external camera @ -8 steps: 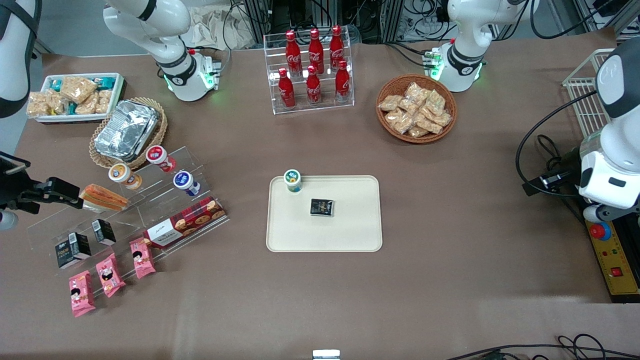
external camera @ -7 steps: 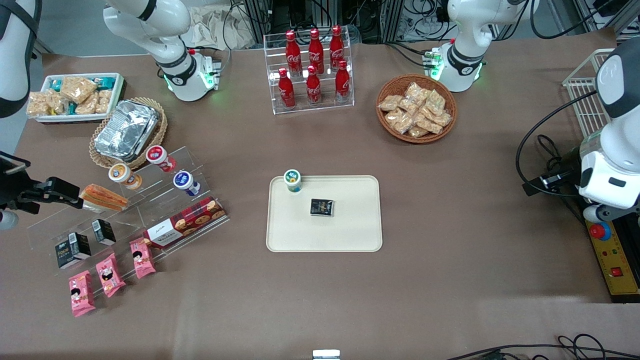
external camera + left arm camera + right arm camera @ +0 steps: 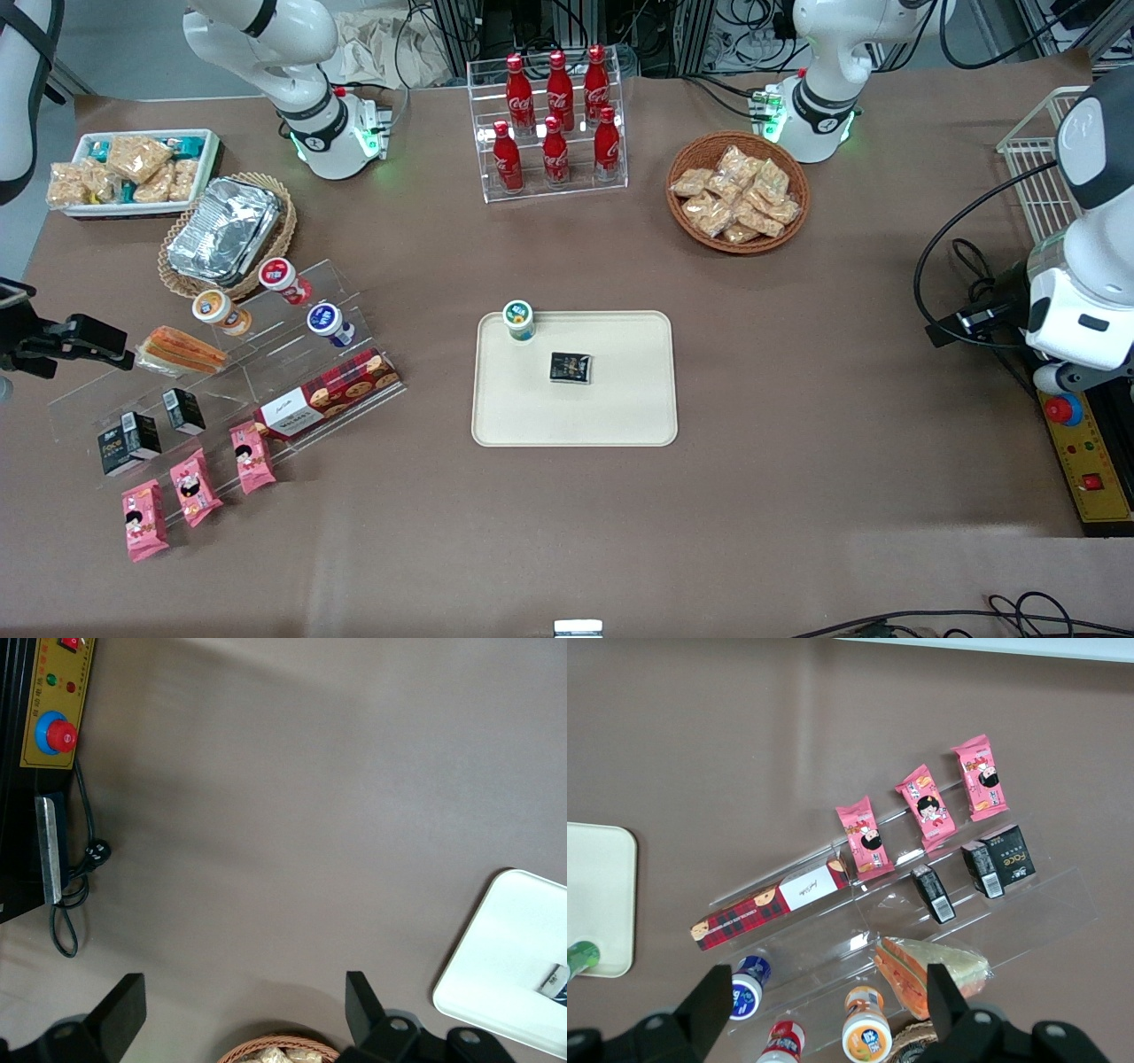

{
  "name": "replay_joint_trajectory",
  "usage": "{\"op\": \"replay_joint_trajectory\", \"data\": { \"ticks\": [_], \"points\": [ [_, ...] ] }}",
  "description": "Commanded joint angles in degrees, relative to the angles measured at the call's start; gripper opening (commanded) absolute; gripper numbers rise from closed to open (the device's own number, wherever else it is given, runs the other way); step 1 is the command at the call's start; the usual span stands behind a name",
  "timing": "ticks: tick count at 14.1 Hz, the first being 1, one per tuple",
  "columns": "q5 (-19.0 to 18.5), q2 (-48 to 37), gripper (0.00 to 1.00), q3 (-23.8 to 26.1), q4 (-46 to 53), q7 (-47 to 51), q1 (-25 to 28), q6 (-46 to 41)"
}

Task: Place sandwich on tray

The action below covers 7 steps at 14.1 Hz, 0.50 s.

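Observation:
The sandwich (image 3: pixel 182 348) should go on the tray (image 3: pixel 576 416), so my right gripper should grab it across its wrapped bread layers next.
The sandwich (image 3: pixel 182 348), a clear-wrapped wedge with orange-red and green layers, lies on the upper step of a clear acrylic stand (image 3: pixel 221 372) toward the working arm's end of the table. It also shows in the right wrist view (image 3: pixel 930 970). My right gripper (image 3: pixel 97 341) is open and empty, beside the sandwich and just apart from it, out toward the table's end. In the wrist view the gripper (image 3: pixel 828 1010) hangs above the stand, one finger (image 3: pixel 943 997) over the sandwich. The cream tray (image 3: pixel 576 416) lies mid-table; its corner shows in the wrist view (image 3: pixel 598 895).
The tray holds a small cup (image 3: pixel 519 320) and a black box (image 3: pixel 570 367). The stand carries yogurt cups (image 3: pixel 326 322), a red cookie box (image 3: pixel 328 394), black boxes (image 3: pixel 128 440) and pink packets (image 3: pixel 195 483). A foil container (image 3: pixel 223 229), white snack bin (image 3: pixel 133 170), cola rack (image 3: pixel 554 124) and snack basket (image 3: pixel 737 192) stand farther back.
My gripper has drawn slightly away from the sandwich, toward the working arm's end of the table. The sandwich and everything else have stayed put.

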Motion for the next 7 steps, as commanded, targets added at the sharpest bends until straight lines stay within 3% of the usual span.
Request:
{"op": "replay_joint_trajectory", "data": {
  "ticks": [1,7],
  "points": [
    [1.23,-0.2,0.97,0.39,-0.65,-0.32,-0.27,1.41],
    [0.71,0.24,0.97,0.3,-1.71,-0.58,-1.94,1.68]
  ]
}}
